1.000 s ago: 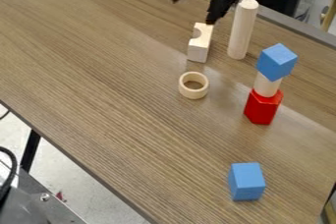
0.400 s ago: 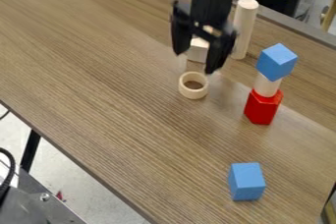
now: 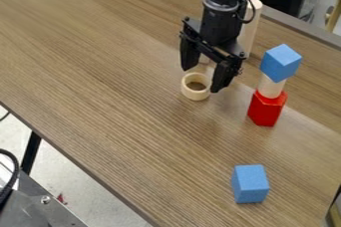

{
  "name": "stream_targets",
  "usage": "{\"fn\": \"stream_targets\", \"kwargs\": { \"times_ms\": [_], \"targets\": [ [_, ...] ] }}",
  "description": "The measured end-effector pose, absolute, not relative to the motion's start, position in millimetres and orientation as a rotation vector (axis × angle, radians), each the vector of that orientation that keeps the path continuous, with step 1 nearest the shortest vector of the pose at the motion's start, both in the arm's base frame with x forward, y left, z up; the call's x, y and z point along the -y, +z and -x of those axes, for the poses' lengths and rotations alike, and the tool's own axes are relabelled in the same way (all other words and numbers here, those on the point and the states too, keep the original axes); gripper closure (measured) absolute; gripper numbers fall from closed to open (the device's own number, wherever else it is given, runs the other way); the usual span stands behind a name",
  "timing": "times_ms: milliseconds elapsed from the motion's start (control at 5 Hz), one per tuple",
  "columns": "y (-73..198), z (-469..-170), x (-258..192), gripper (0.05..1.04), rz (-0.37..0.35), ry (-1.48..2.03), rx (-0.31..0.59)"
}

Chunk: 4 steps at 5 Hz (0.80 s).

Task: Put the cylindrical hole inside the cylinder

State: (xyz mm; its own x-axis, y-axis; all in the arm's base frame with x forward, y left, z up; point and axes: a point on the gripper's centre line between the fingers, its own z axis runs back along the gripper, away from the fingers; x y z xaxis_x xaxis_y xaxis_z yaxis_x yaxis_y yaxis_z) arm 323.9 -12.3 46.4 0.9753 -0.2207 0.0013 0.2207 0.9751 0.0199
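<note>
My gripper grabs the outer side of the wooden ring (image 3: 188,89) next, to fit the ring to the tall pale cylinder.
My gripper (image 3: 202,78) hangs open over the wooden ring (image 3: 188,89), its two fingers apart with nothing held. One finger is at the ring's upper left and the other overlaps its right edge; whether they touch it cannot be told. The ring lies flat on the table, its round hole facing up. Behind the arm, the tall pale cylinder (image 3: 249,28) stands upright, partly hidden by the gripper.
A notched wooden block (image 3: 204,59) is mostly hidden behind the gripper. To the right stands a stack: red block (image 3: 265,109), short pale cylinder (image 3: 270,86), tilted blue cube (image 3: 281,62). Another blue cube (image 3: 250,184) sits near the front of the table (image 3: 120,96).
The arm has come down from the top edge toward the camera, bringing the open gripper over the ring. It now hides most of the notched block. The ring and other blocks have not moved.
</note>
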Motion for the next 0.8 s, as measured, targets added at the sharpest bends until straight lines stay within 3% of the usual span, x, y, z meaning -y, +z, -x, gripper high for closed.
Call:
{"fn": "stream_targets", "kwargs": {
  "times_ms": [600,800],
  "targets": [
    [44,-325,6,0.083,-0.023,-0.228,0.018],
    [32,-318,-2,0.083,-0.025,-0.218,-0.013]
  ]
}}
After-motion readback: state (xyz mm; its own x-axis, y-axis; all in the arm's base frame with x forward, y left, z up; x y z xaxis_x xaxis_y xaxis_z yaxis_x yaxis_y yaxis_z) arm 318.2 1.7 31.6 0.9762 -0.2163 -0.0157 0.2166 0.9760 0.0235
